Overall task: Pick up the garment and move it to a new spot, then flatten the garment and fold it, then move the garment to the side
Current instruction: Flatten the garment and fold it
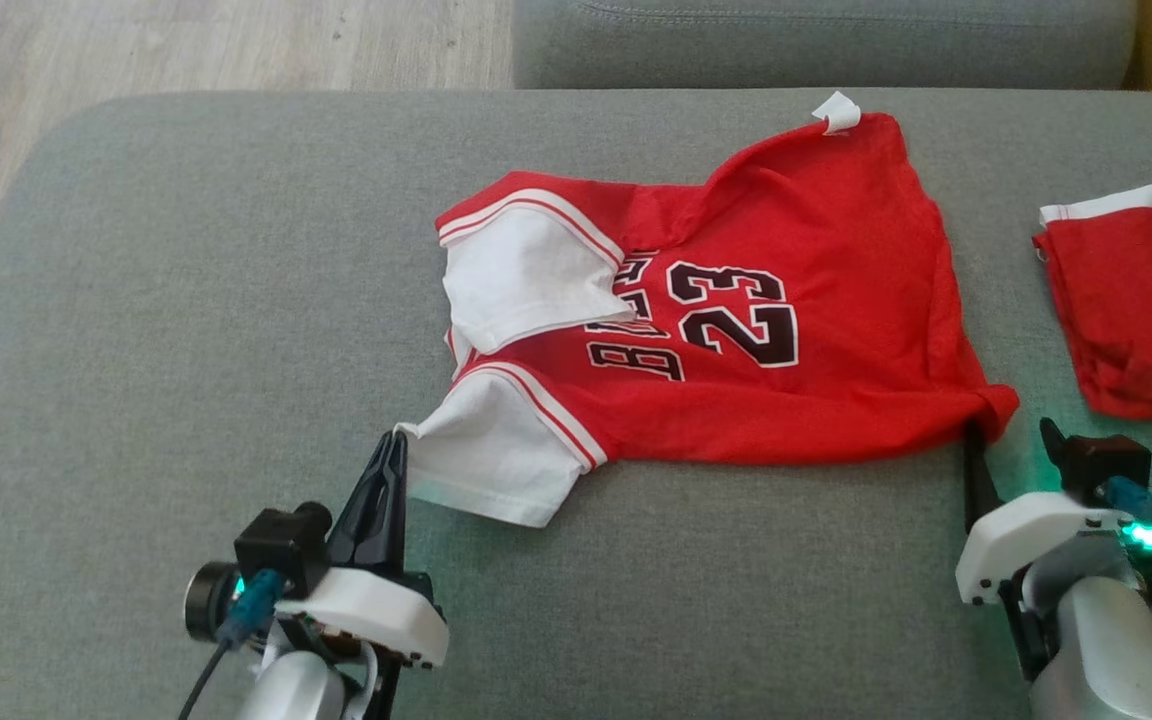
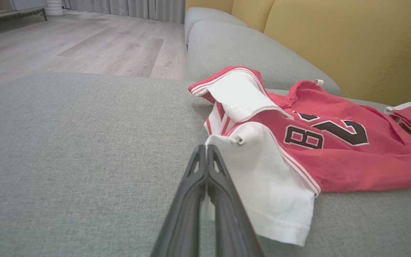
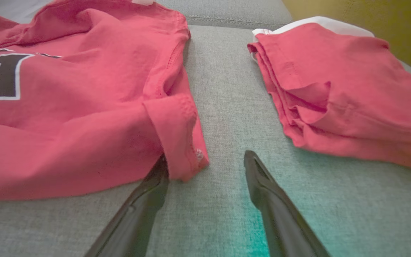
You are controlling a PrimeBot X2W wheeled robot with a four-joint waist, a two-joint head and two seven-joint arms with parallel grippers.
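Note:
Next, my right gripper takes the jersey by its bottom hem corner (image 1: 998,408) to flatten the red jersey around its dark number (image 1: 737,314).
The garment (image 1: 736,330) is a red jersey with white sleeves and a dark "23", lying spread on the grey cushion (image 1: 186,300). My left gripper (image 1: 394,445) is shut on the corner of the near white sleeve (image 2: 262,185), which it lifts slightly; the left wrist view shows my left gripper (image 2: 205,149) with white cloth pinched between its closed fingers. My right gripper (image 1: 1011,448) stands open at the jersey's near right hem corner (image 3: 177,135). In the right wrist view, my right gripper (image 3: 205,160) has one finger tucked under that corner and the other on bare cushion.
A second red garment (image 1: 1136,300), folded with a white band, lies on the cushion just right of my right gripper (image 3: 344,89). Another grey cushion (image 1: 816,40) sits behind, a yellow backrest (image 2: 351,43) beyond it. Wooden floor (image 1: 186,40) lies off the cushion's far left edge.

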